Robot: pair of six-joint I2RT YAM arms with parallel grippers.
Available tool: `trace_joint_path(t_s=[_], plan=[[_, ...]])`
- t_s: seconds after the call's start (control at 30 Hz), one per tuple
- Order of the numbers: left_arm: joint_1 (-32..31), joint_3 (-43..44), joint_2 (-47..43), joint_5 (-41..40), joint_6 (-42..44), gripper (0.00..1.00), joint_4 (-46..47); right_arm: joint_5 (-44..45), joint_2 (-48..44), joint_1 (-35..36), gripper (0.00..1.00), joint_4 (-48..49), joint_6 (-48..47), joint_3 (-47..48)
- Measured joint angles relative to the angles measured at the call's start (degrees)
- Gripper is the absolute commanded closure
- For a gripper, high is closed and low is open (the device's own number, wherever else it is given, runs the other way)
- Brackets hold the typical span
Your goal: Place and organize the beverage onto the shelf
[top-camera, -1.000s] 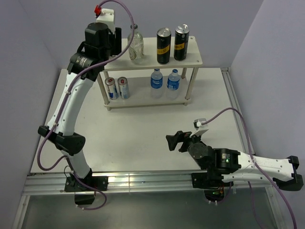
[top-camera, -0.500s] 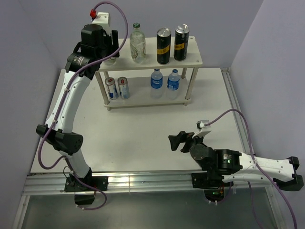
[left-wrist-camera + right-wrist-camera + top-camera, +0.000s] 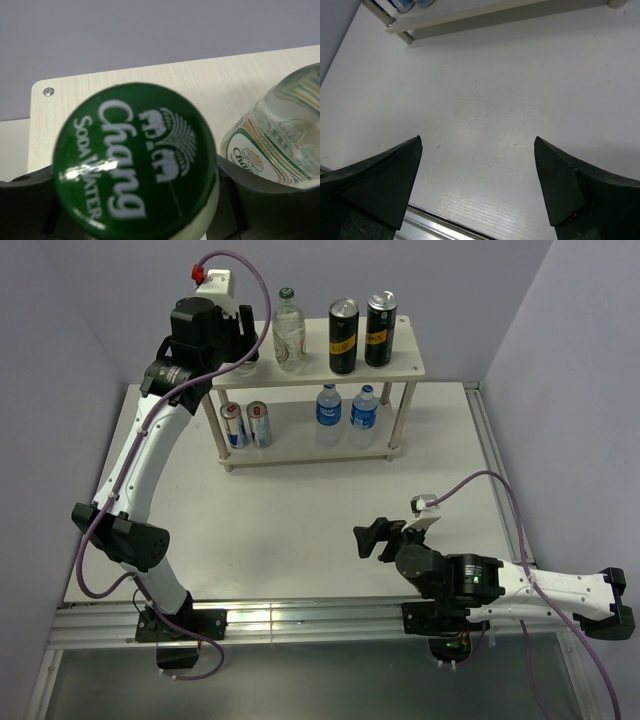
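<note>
The glass soda water bottle [image 3: 247, 355] is standing upright on the flat top board. My left gripper should open now.
The shelf [image 3: 400, 365] stands at the back of the table, and its pale top board also shows in the left wrist view [image 3: 150, 75]. My left gripper [image 3: 243, 340] is at the top board's left end, shut on a glass soda water bottle [image 3: 247, 355]. Its green cap [image 3: 135, 160] sits between my fingers [image 3: 25, 200]. A second soda water bottle [image 3: 289, 330] stands upright just to the right and also shows in the left wrist view [image 3: 280, 135]. My right gripper [image 3: 378, 538] is open and empty above the bare table [image 3: 485, 100].
Two black cans [image 3: 343, 336] [image 3: 380, 330] stand on the top board's right half. On the lower board [image 3: 300, 452] are two slim cans [image 3: 246, 425] and two small water bottles [image 3: 346, 412]. Walls close in behind and on both sides.
My left gripper with its bottle moved left off the second bottle, then settled slightly right and lower at the board's left end. The right gripper drifted a little toward the near edge.
</note>
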Motion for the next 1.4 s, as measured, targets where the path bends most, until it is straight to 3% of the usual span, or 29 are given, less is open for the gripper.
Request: trace_joint_path(t_s=[0.1, 0.2, 0.23, 0.33, 0.43, 0.57, 0.63, 1.03, 1.4], plan=[[0.0, -0.5, 0.0, 1.0, 0.0, 0.95, 1.2, 0.0, -0.1, 0.0, 0.00, 0.0, 0.4, 0.0], [0.0, -0.5, 0.0, 1.6, 0.0, 0.71, 1.1, 0.1, -0.1, 0.0, 0.00, 0.0, 0.7, 0.0], [0.0, -0.5, 0.0, 1.7, 0.1, 0.58, 1.0, 0.1, -0.1, 0.0, 0.00, 0.0, 0.8, -0.1], [0.0, -0.5, 0.0, 1.7, 0.2, 0.42, 1.0, 0.2, -0.3, 0.0, 0.00, 0.0, 1.0, -0.7], [-0.1, -1.0, 0.0, 1.7, 0.5, 0.32, 1.6, 0.2, -0.6, 0.0, 0.00, -0.1, 1.2, -1.1], [-0.2, -1.8, -0.3, 1.7, 0.8, 0.27, 2.8, 0.3, -1.0, 0.0, 0.00, -0.1, 1.3, -1.6], [-0.3, -1.9, -0.3, 1.7, 1.1, 0.07, 3.0, 0.3, -1.0, 0.0, 0.00, -0.1, 1.4, -1.6], [-1.9, -2.2, -0.5, 1.1, 1.2, 0.01, 3.6, 0.5, -1.0, 0.0, 0.00, -0.2, 1.9, -1.6], [-3.7, -10.6, -9.7, 0.0, 1.1, 0.01, 3.4, 1.3, -0.5, 0.0, 0.00, 0.0, 1.8, -1.7]])
